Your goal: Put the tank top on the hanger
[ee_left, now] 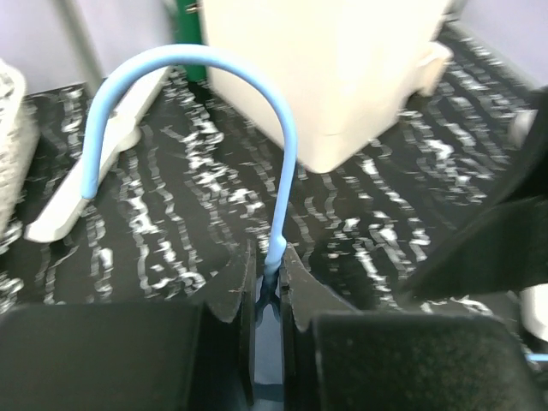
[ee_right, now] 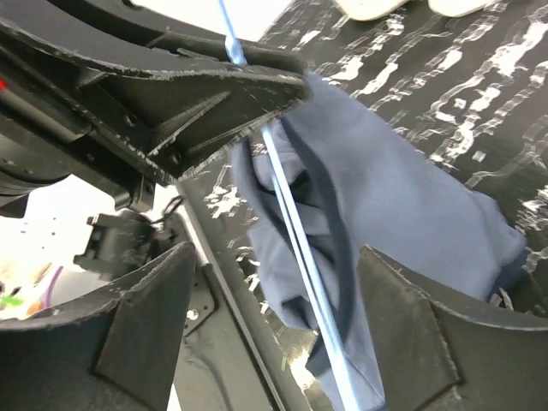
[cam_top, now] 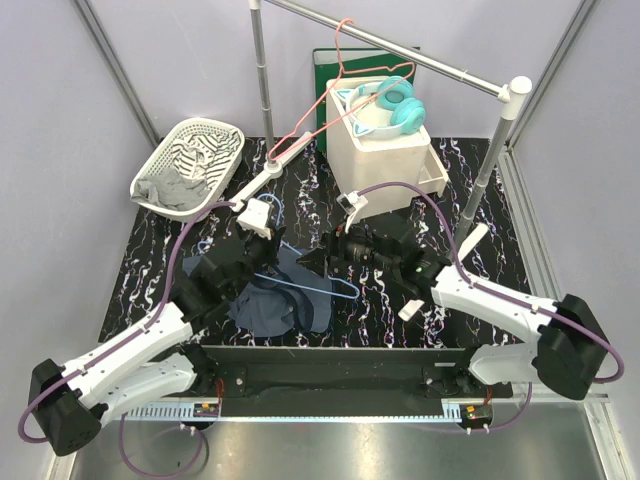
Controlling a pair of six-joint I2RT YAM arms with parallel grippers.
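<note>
My right gripper grabs the tank top by its strap edge beside the hanger's bars next, to draw that strap over the hanger's loose end.
The light-blue hanger (cam_top: 318, 284) lies partly over the crumpled navy tank top (cam_top: 275, 305) on the marbled table in front of the arms. My left gripper (ee_left: 267, 259) is shut on the hanger's neck just below the curved hook (ee_left: 193, 55), which arcs up and to the left. In the top view the left gripper (cam_top: 267, 258) sits at the cloth's far edge. My right gripper (ee_right: 274, 257) is open, its fingers (ee_right: 150, 317) standing on either side of the hanger's thin bars (ee_right: 295, 240) and the tank top (ee_right: 402, 188) without touching them. From above, the right gripper (cam_top: 320, 262) faces the left one.
A white basket (cam_top: 222, 130) at back left holds a grey cloth and a striped cloth. A white box (cam_top: 385, 160) with teal headphones (cam_top: 397, 105) stands at back centre. A pink-red hanger (cam_top: 333, 85) hangs from the metal rail (cam_top: 400, 50), whose post (cam_top: 262, 80) and white foot (cam_top: 262, 178) are nearby.
</note>
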